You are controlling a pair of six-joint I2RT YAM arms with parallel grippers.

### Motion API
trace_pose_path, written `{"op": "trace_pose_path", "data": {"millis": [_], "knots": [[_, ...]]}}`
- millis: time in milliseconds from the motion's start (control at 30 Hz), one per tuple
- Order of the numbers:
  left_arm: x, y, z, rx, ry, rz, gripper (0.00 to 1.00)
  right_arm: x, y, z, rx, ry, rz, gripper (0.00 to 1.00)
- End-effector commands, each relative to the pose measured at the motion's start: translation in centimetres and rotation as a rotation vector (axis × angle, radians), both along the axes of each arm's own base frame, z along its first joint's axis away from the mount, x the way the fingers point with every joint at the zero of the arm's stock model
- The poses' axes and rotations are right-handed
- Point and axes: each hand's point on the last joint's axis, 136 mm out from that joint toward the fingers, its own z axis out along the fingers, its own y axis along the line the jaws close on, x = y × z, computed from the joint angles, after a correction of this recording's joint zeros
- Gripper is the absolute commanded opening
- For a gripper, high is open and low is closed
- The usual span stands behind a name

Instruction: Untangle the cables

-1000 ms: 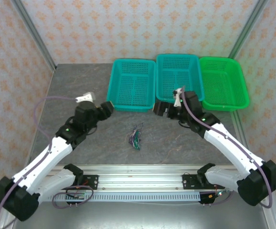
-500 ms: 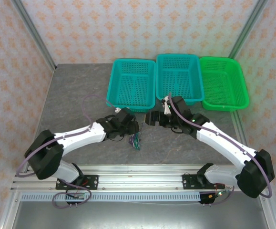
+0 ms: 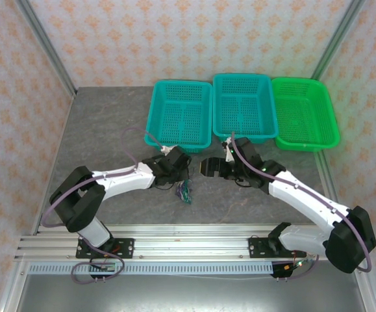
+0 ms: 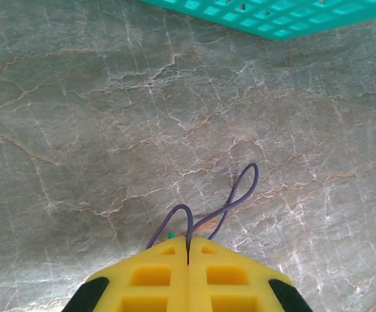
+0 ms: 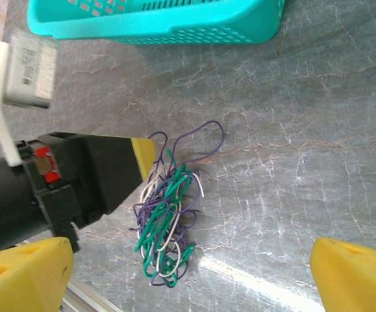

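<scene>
I need to grab the clump next with my right gripper, at the clump's end away from my left gripper, so the purple wire stays free to untangle.
The cables are a small knotted clump of green, whitish and purple wires lying on the grey table, seen from above as the clump. My left gripper is shut, with a purple wire pinched in the seam between its yellow fingers. A purple loop curls out just ahead of them. From the right wrist, the left gripper touches the clump's upper left edge. My right gripper hovers over the clump, open and holding nothing; from above the right gripper sits just right of the cables.
Three baskets stand in a row at the back: a teal one, a second teal one and a green one. The near wall of a teal basket is close behind the clump. A metal rail borders the near edge.
The left arm swung in from the left to the clump and now grips a purple wire. The right gripper came forward and left from the basket edge to just above the clump.
</scene>
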Motion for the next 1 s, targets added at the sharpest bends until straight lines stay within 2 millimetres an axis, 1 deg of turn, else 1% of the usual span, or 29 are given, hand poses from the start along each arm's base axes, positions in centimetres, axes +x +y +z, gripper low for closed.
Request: {"op": "trace_pose_path", "data": {"millis": [0, 133, 167, 233, 400, 500, 567, 667, 733, 800, 867, 900, 967], "knots": [[0.5, -0.8, 2.9, -0.048, -0.066, -0.02, 0.0, -0.2, 0.8, -0.8, 0.059, -0.011, -0.001, 0.94], [0.0, -1.1, 3.6, -0.079, -0.055, -0.039, 0.0, -0.3, 3.1, -1.5, 0.162, -0.002, 0.01, 0.94], [-0.1, -1.0, 3.8, -0.081, -0.055, -0.036, 0.0, -0.5, 3.8, -2.3, 0.175, 0.015, 0.019, 0.94], [-0.2, -0.8, 4.0, -0.083, -0.055, -0.031, 0.0, -0.9, 5.2, -3.2, 0.191, 0.025, 0.043, 0.94], [-0.4, -0.6, 4.5, -0.108, -0.077, -0.024, 0.0, -2.1, 8.1, -6.6, 0.103, 0.01, 0.16, 0.93], [-0.6, -0.5, 4.8, -0.13, -0.086, -0.019, 0.0, -1.8, 8.7, -8.2, 0.024, -0.027, 0.168, 0.92], [-0.6, -0.1, 5.1, -0.146, -0.089, -0.008, 0.0, -0.9, 8.5, -8.9, -0.015, -0.064, 0.127, 0.87], [-0.6, 0.5, 6.0, -0.19, -0.104, 0.012, 0.0, 0.8, 6.6, -10.3, -0.11, -0.104, 0.012, 0.68], [-0.5, 1.3, 7.0, -0.213, -0.128, 0.029, 0.0, 1.5, 5.5, -10.8, -0.163, -0.126, -0.036, 0.57], [-0.4, 2.5, 8.1, -0.222, -0.163, 0.049, 0.0, 1.9, 4.4, -11.1, -0.201, -0.138, -0.084, 0.5], [-0.3, 4.2, 8.7, -0.192, -0.193, 0.072, 0.0, 2.1, 3.3, -11.3, -0.219, -0.132, -0.129, 0.37], [-0.2, 5.3, 8.8, -0.17, -0.198, 0.088, 0.0, 2.1, 2.7, -11.5, -0.22, -0.117, -0.157, 0.31], [-0.2, 7.2, 8.8, -0.141, -0.196, 0.117, 0.0, 2.3, 1.3, -12.0, -0.211, -0.078, -0.216, 0.22]]}}
